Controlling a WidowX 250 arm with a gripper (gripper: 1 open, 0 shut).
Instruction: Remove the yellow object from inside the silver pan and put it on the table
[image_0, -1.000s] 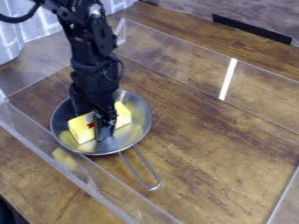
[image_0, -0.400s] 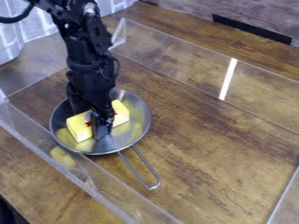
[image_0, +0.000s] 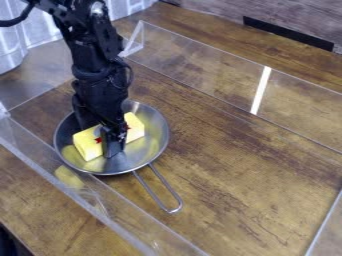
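My gripper closes on the yellow object now, since my fingers reach down into the silver pan, low on either side of the object.
The silver pan (image_0: 156, 133) sits on the left part of the table (image_0: 247, 150), its thin wire handle (image_0: 162, 190) pointing toward the front. Inside it lies the yellow object (image_0: 90, 146), a small block with a red mark on its top. My black gripper (image_0: 116, 141) points straight down into the pan, open, with its fingers low on either side of the block. One dark finger (image_0: 115, 146) crosses in front of the block and hides its middle. I cannot tell whether the fingers touch it.
Clear acrylic walls (image_0: 54, 205) edge the table at the front left and the back. The near wall runs close to the pan's left rim and reflects a patch of yellow. Bare wooden planks spread to the right of the pan.
The arm's upper part has leaned slightly left. The gripper stays down in the pan over the block, still open.
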